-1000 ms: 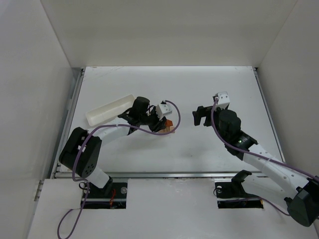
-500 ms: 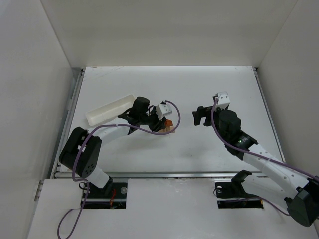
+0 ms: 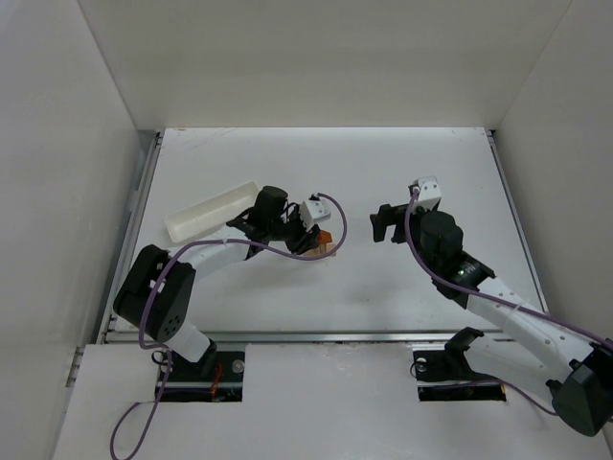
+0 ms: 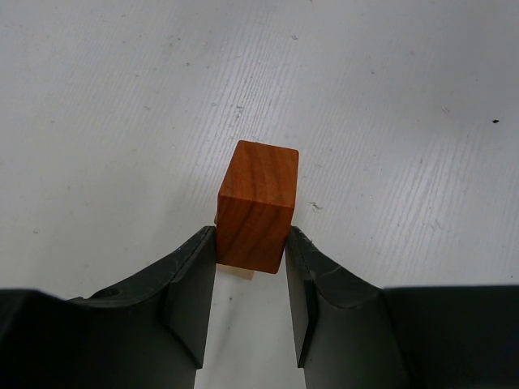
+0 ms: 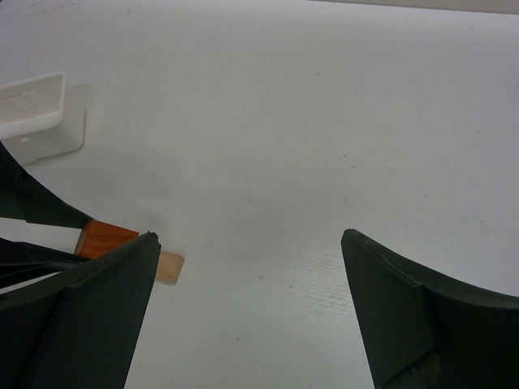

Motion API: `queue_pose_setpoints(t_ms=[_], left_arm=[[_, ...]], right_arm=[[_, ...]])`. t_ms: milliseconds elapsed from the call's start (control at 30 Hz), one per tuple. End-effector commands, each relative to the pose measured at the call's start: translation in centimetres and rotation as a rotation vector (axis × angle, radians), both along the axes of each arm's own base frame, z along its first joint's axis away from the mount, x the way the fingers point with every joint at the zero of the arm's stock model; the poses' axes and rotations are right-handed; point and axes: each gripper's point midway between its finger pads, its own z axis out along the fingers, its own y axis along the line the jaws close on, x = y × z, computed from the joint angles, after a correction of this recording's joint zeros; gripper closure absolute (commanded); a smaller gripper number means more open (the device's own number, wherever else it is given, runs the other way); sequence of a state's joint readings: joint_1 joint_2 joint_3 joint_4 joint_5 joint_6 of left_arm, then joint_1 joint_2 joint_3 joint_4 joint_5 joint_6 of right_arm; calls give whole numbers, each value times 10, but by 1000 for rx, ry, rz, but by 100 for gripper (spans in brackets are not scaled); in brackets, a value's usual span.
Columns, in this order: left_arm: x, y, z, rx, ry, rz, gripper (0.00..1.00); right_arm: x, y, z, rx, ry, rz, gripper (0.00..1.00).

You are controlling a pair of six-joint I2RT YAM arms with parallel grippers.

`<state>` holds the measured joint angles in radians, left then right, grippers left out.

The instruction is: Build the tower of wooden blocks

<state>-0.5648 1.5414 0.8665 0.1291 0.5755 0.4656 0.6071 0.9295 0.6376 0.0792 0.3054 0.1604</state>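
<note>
The reddish-brown block sits over the pale tan block that peeks out beneath it, so it is now time for my left gripper to release it.
A reddish-brown wooden block sits between the two black fingers of my left gripper, which is shut on its sides. Under it a pale tan block peeks out on the white table; whether the two touch I cannot tell. From above, the reddish-brown block shows at the tip of the left gripper near the table's middle. My right gripper hangs open to the right of it, holding nothing. In the right wrist view the right gripper faces bare white table, with the reddish-brown block and the pale tan block off to the left.
A long white plastic tray lies at the back left of the table, behind the left arm; its end shows in the right wrist view. White walls enclose the table on three sides.
</note>
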Motion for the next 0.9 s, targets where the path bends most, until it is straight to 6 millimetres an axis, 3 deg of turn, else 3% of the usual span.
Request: queue_pose_setpoints(t_ms=[0,500,867], left_arm=[[8,-7,22,-40,-49,-24,75],[8,-7,22,-40,-49,-24,56],[6,-6,20,-32,-47,-28,55]], right_arm=[[1,1,12,22,-46,10,0],[1,0,12,21,-47,1,0],[1,0,12,21,-47,1,0]])
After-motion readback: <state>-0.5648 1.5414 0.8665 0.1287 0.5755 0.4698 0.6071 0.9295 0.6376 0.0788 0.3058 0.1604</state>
